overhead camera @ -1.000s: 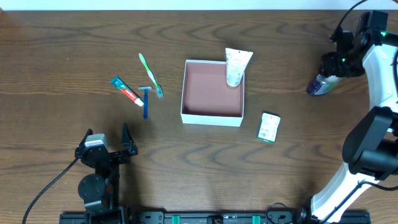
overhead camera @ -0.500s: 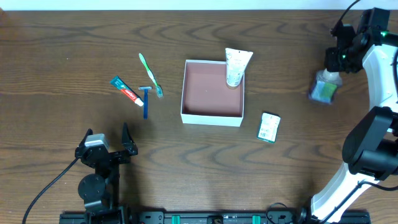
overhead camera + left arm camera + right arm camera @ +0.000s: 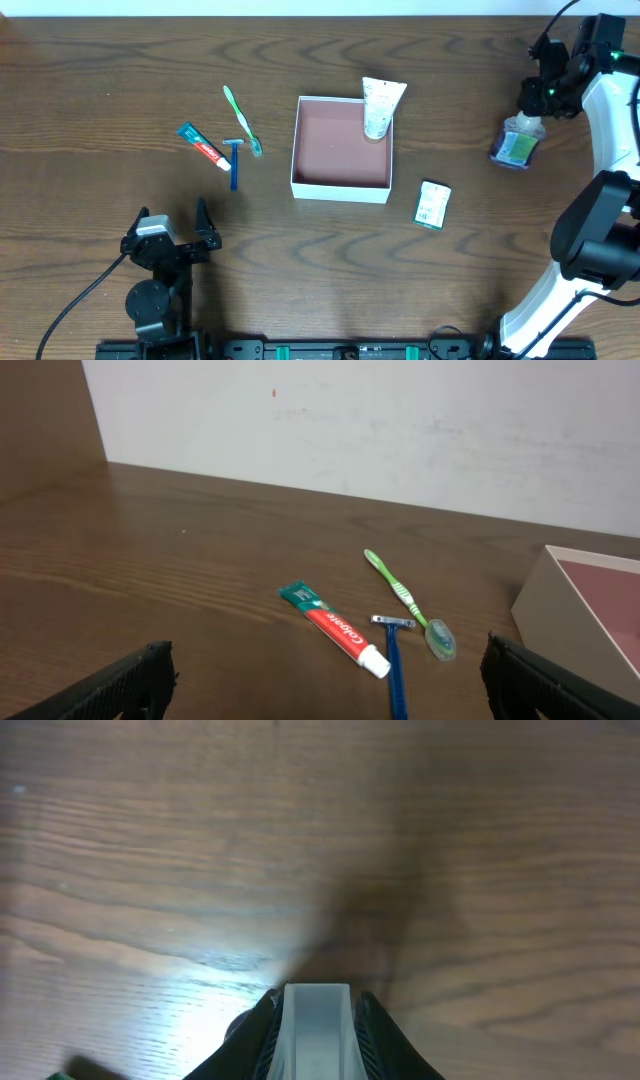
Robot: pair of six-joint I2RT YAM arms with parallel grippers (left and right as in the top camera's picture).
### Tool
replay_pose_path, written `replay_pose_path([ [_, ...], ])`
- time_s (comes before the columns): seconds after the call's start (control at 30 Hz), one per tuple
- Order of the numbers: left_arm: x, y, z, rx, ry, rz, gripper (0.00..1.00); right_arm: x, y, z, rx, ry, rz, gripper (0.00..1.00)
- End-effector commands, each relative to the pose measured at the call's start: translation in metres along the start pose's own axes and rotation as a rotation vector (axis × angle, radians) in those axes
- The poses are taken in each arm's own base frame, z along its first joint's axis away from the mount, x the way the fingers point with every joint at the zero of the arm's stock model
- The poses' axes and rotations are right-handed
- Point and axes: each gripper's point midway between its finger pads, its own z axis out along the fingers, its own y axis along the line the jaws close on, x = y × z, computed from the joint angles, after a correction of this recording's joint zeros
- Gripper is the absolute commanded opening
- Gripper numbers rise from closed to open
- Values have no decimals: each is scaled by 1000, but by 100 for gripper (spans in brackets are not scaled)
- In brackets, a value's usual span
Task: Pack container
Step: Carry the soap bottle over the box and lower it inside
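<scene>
The clear bottle (image 3: 514, 145) (image 3: 318, 1035) would come up with the robot's right gripper if it lifted now, since the bottle's pale top is clamped squarely between the shut fingers.
The container (image 3: 341, 187), a square white box with a pink-brown inside, sits mid-table; its corner shows in the left wrist view (image 3: 560, 600). A white tube (image 3: 381, 106) leans in its far right corner. My right gripper (image 3: 533, 110) is shut on the top of a clear bottle (image 3: 514, 145) with a green label, far right; the right wrist view shows the bottle's pale top (image 3: 317, 1030) clamped between the fingers. My left gripper (image 3: 172, 238) is open and empty near the front left. A toothpaste tube (image 3: 204, 147), blue razor (image 3: 235, 160) and green toothbrush (image 3: 242, 120) lie left of the container.
A small green-and-white packet (image 3: 432, 204) lies right of the container's near corner. The right arm reaches in along the table's right edge. A white wall stands behind the table in the left wrist view.
The bottle has shifted at my right gripper: its lower end swung toward the front, and its green label now shows more fully. The left arm has not moved.
</scene>
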Motion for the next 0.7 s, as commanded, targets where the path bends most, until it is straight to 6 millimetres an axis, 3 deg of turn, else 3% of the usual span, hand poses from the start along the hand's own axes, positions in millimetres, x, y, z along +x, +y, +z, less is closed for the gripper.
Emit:
replay_pose_path([
  [0.0,15,1,1,0,47,12,98,-30,29,-28,-67,-117,-116,9],
  [0.17,15,1,1,0,47,12,98,-63,68,-69,-53,-259,-248,9],
  [0.3,15,1,1,0,47,12,98,-77,108,-109,-57,-357,-333,9],
  [0.47,15,1,1,0,47,12,98,-81,158,-164,-42,-467,-407,8],
  [0.67,15,1,1,0,47,12,98,-72,201,-220,-27,-564,-396,6],
])
